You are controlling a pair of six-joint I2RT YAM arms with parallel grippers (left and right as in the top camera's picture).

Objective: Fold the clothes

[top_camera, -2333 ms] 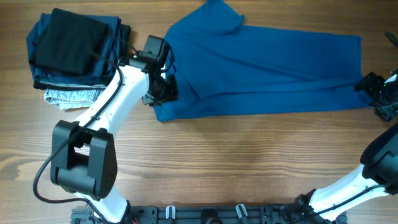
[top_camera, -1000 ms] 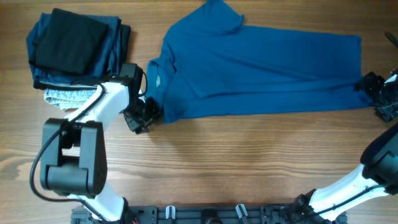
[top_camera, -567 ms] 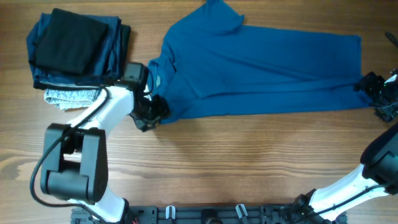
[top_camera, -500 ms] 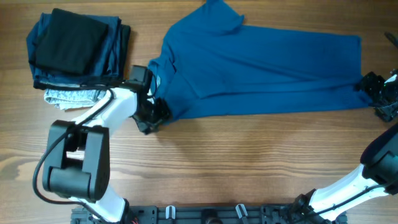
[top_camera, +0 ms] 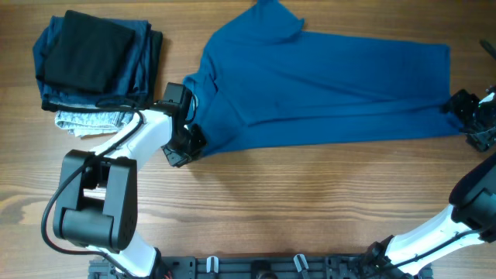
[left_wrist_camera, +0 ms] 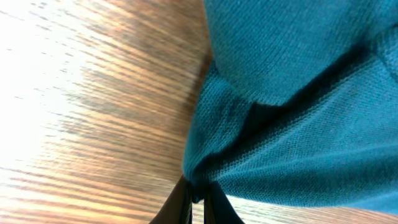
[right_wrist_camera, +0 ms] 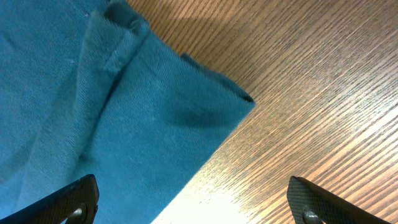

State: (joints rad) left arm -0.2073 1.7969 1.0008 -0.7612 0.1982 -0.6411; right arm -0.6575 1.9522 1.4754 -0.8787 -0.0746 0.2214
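I will next close my right gripper and press its fingertips onto the blue T-shirt [top_camera: 460, 132] [right_wrist_camera: 241, 109], to smooth the folded-over strip, which still has a raised ridge in it.
The blue T-shirt [top_camera: 325, 77] lies folded lengthwise across the back of the table, collar end at the left, one sleeve [top_camera: 271, 19] sticking up at the top. My left gripper [top_camera: 191, 144] is shut on the shirt's lower left corner; in the left wrist view the fingers pinch a bunched fold of blue fabric [left_wrist_camera: 249, 124] low over the wood. My right gripper [top_camera: 477, 124] is open and empty at the shirt's right end; in the right wrist view its fingertips [right_wrist_camera: 311, 202] straddle the shirt's corner [right_wrist_camera: 155, 124].
A stack of folded garments stands at the back left: a black one [top_camera: 85, 50] on top of dark blue ones, a light grey speckled one [top_camera: 85, 118] at the bottom. Bare wood table [top_camera: 310, 201] lies in front of the shirt.
My left gripper moved left off the shirt, then came back right to its lower left corner and shut on the fabric. The collar edge lies more open. The right arm has not moved.
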